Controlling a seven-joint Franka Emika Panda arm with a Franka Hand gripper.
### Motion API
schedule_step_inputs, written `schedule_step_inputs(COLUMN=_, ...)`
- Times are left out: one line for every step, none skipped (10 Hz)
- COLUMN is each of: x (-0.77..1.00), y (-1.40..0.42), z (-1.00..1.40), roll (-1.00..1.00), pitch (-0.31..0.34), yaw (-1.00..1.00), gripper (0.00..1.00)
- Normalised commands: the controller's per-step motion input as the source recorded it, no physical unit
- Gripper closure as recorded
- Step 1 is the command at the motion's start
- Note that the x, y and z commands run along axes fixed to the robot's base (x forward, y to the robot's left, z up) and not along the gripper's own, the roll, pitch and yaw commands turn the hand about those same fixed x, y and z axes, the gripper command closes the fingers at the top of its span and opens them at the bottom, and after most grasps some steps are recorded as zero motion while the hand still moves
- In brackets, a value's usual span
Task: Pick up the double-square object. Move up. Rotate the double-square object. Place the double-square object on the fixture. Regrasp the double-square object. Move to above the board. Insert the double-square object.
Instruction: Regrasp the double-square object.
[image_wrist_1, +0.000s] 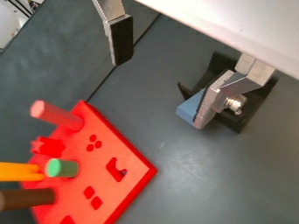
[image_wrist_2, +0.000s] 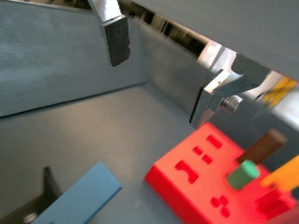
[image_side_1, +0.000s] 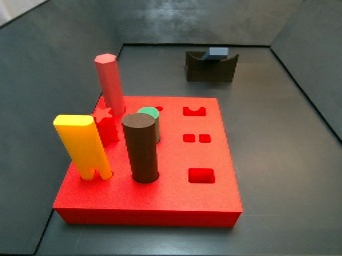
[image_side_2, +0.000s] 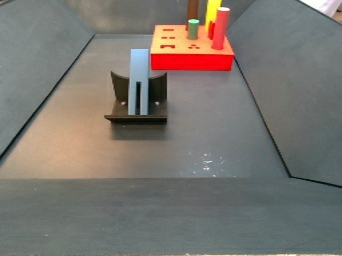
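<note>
My gripper grabs the peg by its upper end next, since that end stands free while the dark fixture (image_side_1: 211, 70) hugs the peg's lower part.
The double-square object (image_side_2: 139, 78), a slim slate-blue peg, rests in the notch of the dark fixture (image_side_2: 134, 118); in a side view it shows as a blue end (image_side_1: 215, 53) atop the fixture (image_side_1: 211, 70). My gripper (image_wrist_1: 163, 74) hangs open above the floor, nothing between its fingers. One finger (image_wrist_1: 222, 101) overlaps the blue peg (image_wrist_1: 190, 110) and fixture (image_wrist_1: 218, 66) in a wrist view. The peg (image_wrist_2: 84, 196) and fixture (image_wrist_2: 49, 185) also appear below the open gripper (image_wrist_2: 162, 70). The red board (image_side_1: 201, 195) lies apart from the fixture. Neither side view shows the gripper.
On the board (image_side_2: 187, 60) stand a yellow two-legged peg (image_side_1: 83, 146), a dark brown cylinder (image_side_1: 139, 148), a red hexagonal peg (image_side_1: 110, 86) and a green peg (image_side_1: 150, 115). Sloping grey walls (image_side_2: 267, 110) enclose the floor.
</note>
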Motion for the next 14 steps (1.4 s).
schedule_step_inputs(x=-0.01, y=-0.04, z=0.06, roll=1.00, pitch=0.017, yaw=0.02, gripper=0.00)
schedule_step_inputs(x=-0.01, y=-0.04, z=0.03, roll=1.00, pitch=0.013, yaw=0.02, gripper=0.00)
schedule_step_inputs(x=-0.01, y=-0.05, z=0.02, roll=1.00, pitch=0.012, yaw=0.02, gripper=0.00)
schedule_step_inputs(x=0.00, y=-0.03, z=0.01, roll=1.00, pitch=0.007, yaw=0.02, gripper=0.00)
schedule_step_inputs(x=0.00, y=-0.02, z=0.01, roll=1.00, pitch=0.006, yaw=0.02, gripper=0.00)
schedule_step_inputs(x=0.00, y=-0.02, z=0.01, roll=1.00, pitch=0.005, yaw=0.02, gripper=0.00)
schedule_step_inputs(x=0.00, y=-0.02, z=0.01, roll=1.00, pitch=0.007, yaw=0.03, gripper=0.00)
schedule_step_inputs(x=0.00, y=-0.02, z=0.01, roll=1.00, pitch=0.012, yaw=0.03, gripper=0.00)
schedule_step_inputs(x=0.01, y=-0.02, z=0.01, roll=1.00, pitch=0.017, yaw=0.03, gripper=0.00)
schedule_step_inputs(x=0.03, y=-0.02, z=0.00, roll=1.00, pitch=0.026, yaw=0.03, gripper=0.00)
schedule_step_inputs(x=0.04, y=-0.02, z=-0.01, roll=1.00, pitch=0.033, yaw=0.03, gripper=0.00)
schedule_step_inputs(x=0.06, y=-0.03, z=-0.01, roll=1.00, pitch=0.046, yaw=0.04, gripper=0.00)
schedule_step_inputs(x=0.06, y=-0.03, z=-0.01, roll=1.00, pitch=0.054, yaw=0.04, gripper=0.00)
schedule_step_inputs(x=0.07, y=-0.03, z=0.00, roll=1.00, pitch=0.068, yaw=0.05, gripper=0.00)
